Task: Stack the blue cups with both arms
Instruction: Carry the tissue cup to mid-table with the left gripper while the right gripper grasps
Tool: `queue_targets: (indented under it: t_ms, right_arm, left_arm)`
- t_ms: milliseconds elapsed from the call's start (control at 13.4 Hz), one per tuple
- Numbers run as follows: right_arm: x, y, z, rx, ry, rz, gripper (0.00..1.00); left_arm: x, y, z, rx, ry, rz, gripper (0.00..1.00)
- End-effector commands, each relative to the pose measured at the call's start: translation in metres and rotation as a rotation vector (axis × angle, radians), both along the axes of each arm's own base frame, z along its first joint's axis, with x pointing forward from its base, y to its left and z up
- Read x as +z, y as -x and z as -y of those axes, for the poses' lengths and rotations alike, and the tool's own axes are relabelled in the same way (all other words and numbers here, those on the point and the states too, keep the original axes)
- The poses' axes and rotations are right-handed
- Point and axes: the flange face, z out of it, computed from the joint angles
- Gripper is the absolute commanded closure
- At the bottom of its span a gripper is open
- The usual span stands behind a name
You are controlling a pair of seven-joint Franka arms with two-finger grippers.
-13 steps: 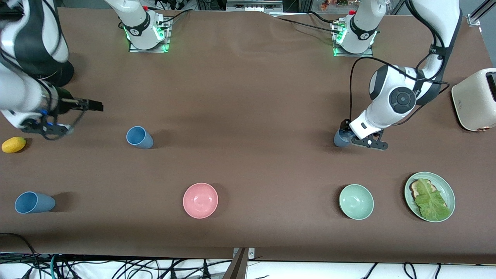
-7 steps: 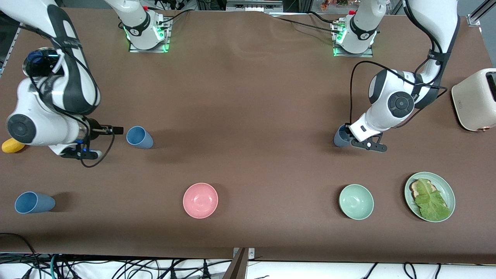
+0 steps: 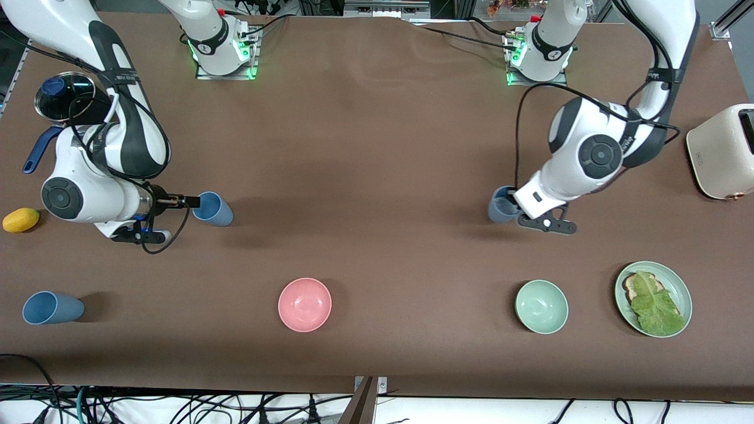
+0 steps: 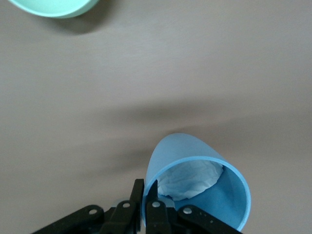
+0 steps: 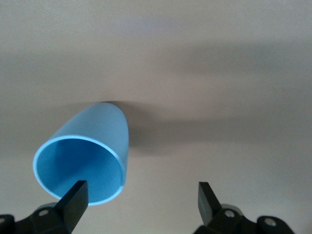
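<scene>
The empty blue cup should be picked up next by its rim with my right gripper, so that it can be stacked into the other blue cup, which has something white inside.
A grey-blue cup (image 3: 215, 210) stands on the table toward the right arm's end. My right gripper (image 3: 192, 202) is open beside its rim. In the right wrist view the cup (image 5: 90, 148) sits by one finger, off-centre between the open fingers of the gripper (image 5: 140, 201). My left gripper (image 3: 510, 204) is shut on the rim of a brighter blue cup (image 3: 499, 208), held tilted low over the table. In the left wrist view the gripper (image 4: 145, 197) pinches the wall of this cup (image 4: 195, 161), which holds crumpled white paper. A third blue cup (image 3: 50, 308) stands nearer the front camera.
A pink bowl (image 3: 304, 304), a mint-green bowl (image 3: 541, 306) and a green plate (image 3: 683, 294) with toast and lettuce lie nearer the front camera. A cream toaster (image 3: 721, 152) stands at the left arm's end. A lemon (image 3: 20, 219) and a saucepan with its lid (image 3: 65, 97) on lie at the right arm's end.
My right arm swung down and brought its gripper up beside the grey-blue cup. My left gripper moved with its cup toward the middle of the table.
</scene>
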Motion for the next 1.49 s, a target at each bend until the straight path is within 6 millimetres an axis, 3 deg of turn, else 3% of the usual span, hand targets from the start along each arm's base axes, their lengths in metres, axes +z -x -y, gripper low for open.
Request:
queue_targets:
  t_ms: [0, 224, 299, 373, 448, 522, 672, 746, 821, 970, 1119, 1269, 1418]
  right_arm:
    - [-0.013, -0.001, -0.004, 0.007, 0.007, 0.000, 0.00]
    - [-0.024, -0.002, -0.004, 0.007, 0.006, 0.000, 0.00]
    - [-0.027, -0.002, -0.004, 0.008, 0.007, -0.003, 0.01]
    - [-0.031, -0.001, -0.005, 0.009, 0.006, -0.009, 0.09]
    - [-0.032, -0.001, -0.006, 0.010, 0.005, -0.011, 0.25]
    - [-0.032, -0.001, -0.008, 0.011, 0.005, -0.012, 0.50]
    - [-0.030, -0.001, -0.012, 0.022, 0.000, -0.009, 0.85]
    - [-0.031, 0.000, -0.015, 0.024, -0.002, -0.014, 1.00]
    - [-0.029, 0.000, -0.020, 0.031, -0.004, -0.017, 1.00]
    - [-0.021, -0.005, -0.031, 0.051, -0.015, 0.001, 1.00]
    - [-0.007, -0.015, -0.047, 0.074, -0.019, 0.036, 1.00]
    - [0.018, -0.023, -0.101, 0.129, -0.022, 0.082, 1.00]
    - [0.038, -0.032, -0.145, 0.025, 0.017, 0.065, 1.00]
  left_arm:
    - [0.009, 0.000, 0.061, 0.153, 0.050, -0.038, 1.00]
    - [-0.012, 0.009, 0.144, 0.269, 0.045, -0.069, 1.00]
    - [-0.028, 0.014, 0.167, 0.310, 0.038, -0.087, 1.00]
    - [-0.043, 0.016, 0.183, 0.346, 0.041, -0.085, 1.00]
    - [-0.053, 0.023, 0.200, 0.357, 0.057, -0.070, 1.00]
    - [-0.062, 0.027, 0.211, 0.361, 0.066, -0.063, 1.00]
    - [-0.067, 0.028, 0.214, 0.373, 0.070, -0.060, 0.97]
    - [-0.068, 0.029, 0.213, 0.374, 0.066, -0.064, 0.46]
    - [-0.068, 0.029, 0.213, 0.379, 0.066, -0.064, 0.00]
    - [-0.047, 0.028, 0.209, 0.395, 0.061, -0.059, 0.00]
    - [-0.012, 0.029, 0.198, 0.384, 0.025, -0.072, 0.00]
    - [0.027, 0.024, 0.170, 0.397, -0.012, -0.073, 0.00]
    - [0.058, 0.014, 0.138, 0.375, -0.033, -0.087, 0.00]
